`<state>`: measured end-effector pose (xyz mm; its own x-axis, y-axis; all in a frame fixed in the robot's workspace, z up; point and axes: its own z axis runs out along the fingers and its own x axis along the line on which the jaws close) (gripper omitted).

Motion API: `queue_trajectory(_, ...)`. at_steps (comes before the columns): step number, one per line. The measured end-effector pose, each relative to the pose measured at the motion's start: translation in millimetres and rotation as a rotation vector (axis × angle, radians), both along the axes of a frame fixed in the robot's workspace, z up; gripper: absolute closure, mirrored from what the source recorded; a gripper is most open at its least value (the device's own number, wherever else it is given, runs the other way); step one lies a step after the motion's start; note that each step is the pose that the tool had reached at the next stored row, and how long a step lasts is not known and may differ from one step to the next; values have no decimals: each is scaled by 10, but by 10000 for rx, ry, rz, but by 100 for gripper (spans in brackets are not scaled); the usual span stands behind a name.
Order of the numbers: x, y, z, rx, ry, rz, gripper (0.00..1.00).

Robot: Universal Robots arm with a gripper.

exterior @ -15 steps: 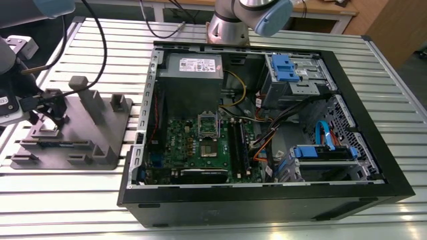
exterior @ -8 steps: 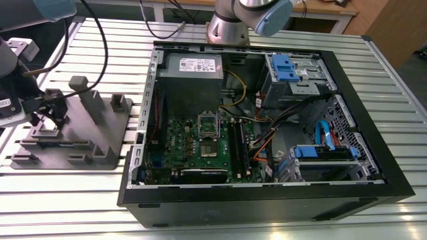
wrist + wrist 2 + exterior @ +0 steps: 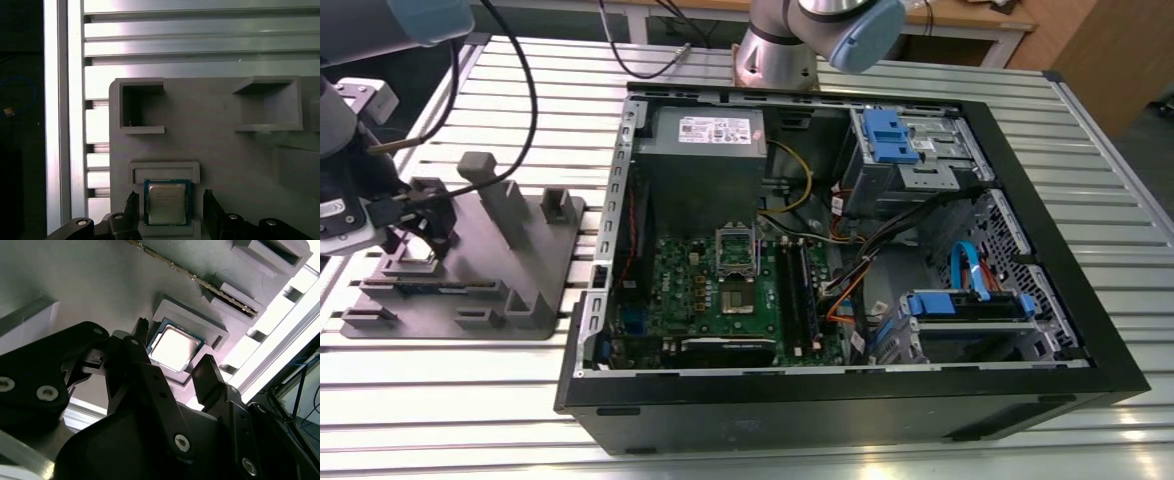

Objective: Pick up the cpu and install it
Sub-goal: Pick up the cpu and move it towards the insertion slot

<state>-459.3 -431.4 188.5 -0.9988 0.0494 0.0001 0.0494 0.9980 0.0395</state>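
I need to grab the cpu by its exposed side edges with my gripper next, because the fixture's grey brackets are close against the ends of the cpu [image 3: 175, 347].
The cpu [image 3: 175, 347] [image 3: 167, 202] is a small silver square chip with a thin green rim, lying flat in a shallow recess of the grey plastic fixture [image 3: 520, 270]. My gripper [image 3: 175, 350] [image 3: 170, 197] stands open over it, one black finger on each side of the chip, with small gaps between them and its edges. In the exterior view the gripper [image 3: 411, 240] sits low over the fixture's left side. The silver socket frame [image 3: 736, 250] lies on the green motherboard [image 3: 720, 300] inside the open computer case.
The black computer case [image 3: 854, 400] takes up the middle and the exterior view's right, with a power supply [image 3: 700, 140], cables and blue drive clips [image 3: 887, 135]. Upright posts [image 3: 487, 195] rise from the fixture close to the gripper. All of it rests on a slatted aluminium table [image 3: 454, 400].
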Motion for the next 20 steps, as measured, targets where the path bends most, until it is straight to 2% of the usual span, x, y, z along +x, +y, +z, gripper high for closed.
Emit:
queue_trajectory(11, -17, 1, -48, -1, 2, 154, 38)
queue_trajectory(20, -23, 25, -65, -2, 2, 155, 38)
